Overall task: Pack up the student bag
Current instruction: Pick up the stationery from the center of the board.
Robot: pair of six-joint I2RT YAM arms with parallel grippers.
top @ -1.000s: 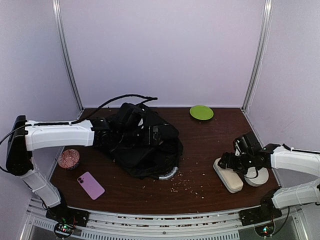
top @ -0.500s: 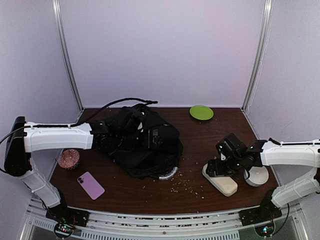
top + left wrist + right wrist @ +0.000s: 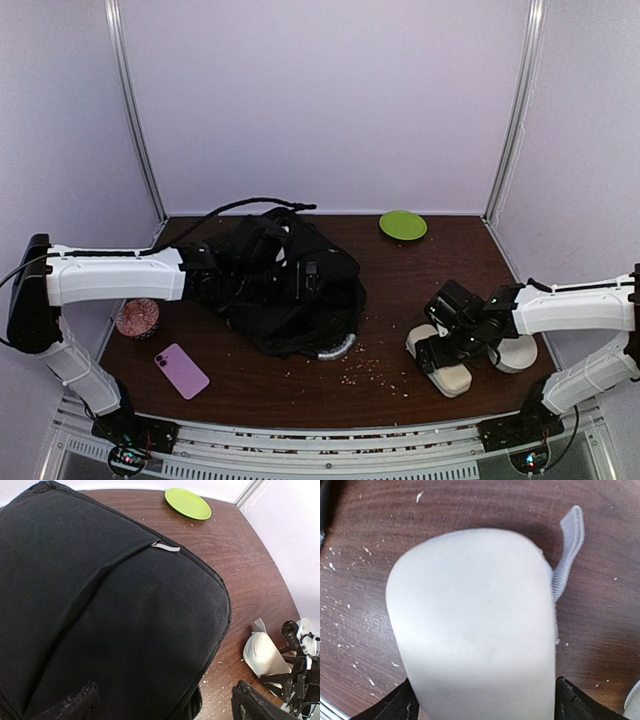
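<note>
The right gripper grabs the long sides of the cream-white pouch next. That leaves the pouch's far end free to go into the bag (image 3: pixel 290 295).
The student bag (image 3: pixel 290 295), a big black fabric backpack, lies slumped left of the table's middle, with a silvery rim (image 3: pixel 340 350) at its near edge. My left gripper (image 3: pixel 255 250) hovers over its top, open. In the left wrist view the bag (image 3: pixel 110 610) fills the frame between my spread fingertips (image 3: pixel 70 707), gripper (image 3: pixel 165 705). My right gripper (image 3: pixel 442 348) is low over a cream-white pouch (image 3: pixel 448 372) at the right. In the right wrist view the pouch (image 3: pixel 475 620) lies between the wide-open jaws, gripper (image 3: pixel 482 702).
A green plate (image 3: pixel 403 224) sits at the back. A pink phone (image 3: pixel 181 370) and a patterned round tin (image 3: pixel 138 318) lie at the front left. A white bowl (image 3: pixel 518 352) stands beside the pouch. Crumbs (image 3: pixel 375 370) dot the brown table (image 3: pixel 400 290).
My right arm has swung left and down over the pouch, which shifted a little left. The left arm has hardly moved.
</note>
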